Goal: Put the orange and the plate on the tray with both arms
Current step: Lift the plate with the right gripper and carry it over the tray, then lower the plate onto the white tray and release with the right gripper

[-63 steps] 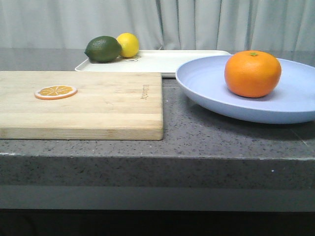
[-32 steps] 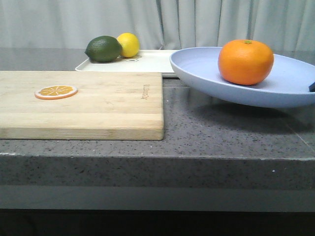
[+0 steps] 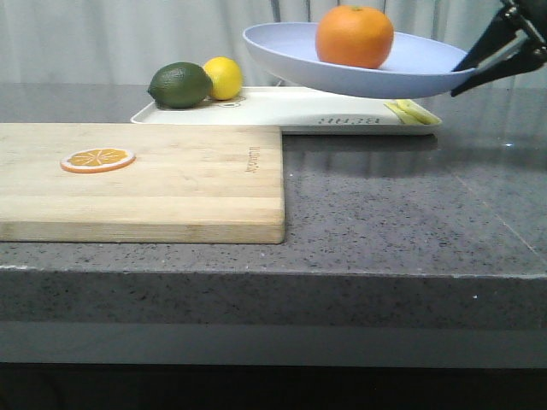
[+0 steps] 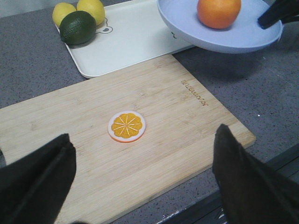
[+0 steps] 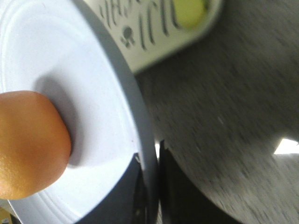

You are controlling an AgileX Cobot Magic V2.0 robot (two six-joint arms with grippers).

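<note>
The plate's base (image 3: pixel 359 90) is still short of its place over the cream tray (image 3: pixel 282 115). My right gripper should keep holding the plate, carry it about 15 cm forward, over the tray, and lower it about 4 cm until the plate rests on the tray, and only then let go.
My right gripper (image 3: pixel 464 75) is shut on the right rim of the pale lavender plate (image 3: pixel 410 73) and holds it in the air, tilted, above the counter, still short of its place over the cream-white tray (image 3: pixel 282 107). The orange (image 3: pixel 355 36) rests in the plate. In the right wrist view the fingers (image 5: pixel 140 196) pinch the plate's rim (image 5: pixel 140 116), with the orange (image 5: pixel 28 144) just inside. My left gripper (image 4: pixel 142 186) is open and empty above the near edge of the wooden board. It does not show in the front view. The left wrist view also shows the plate (image 4: pixel 233 39), orange (image 4: pixel 218 12) and tray (image 4: pixel 135 39).
A wooden cutting board (image 3: pixel 171 179) with an orange slice (image 3: pixel 97 160) lies at the front left. An avocado (image 3: pixel 179 84) and two lemons (image 3: pixel 224 77) sit on the tray's far left end. A yellow-green piece (image 3: pixel 413 112) lies at the tray's right corner. The counter's front edge (image 3: pixel 273 273) is near.
The plate with the orange has risen off the counter and moved left and back, to hang still short of its place over the tray. My right gripper has come into view at its rim.
</note>
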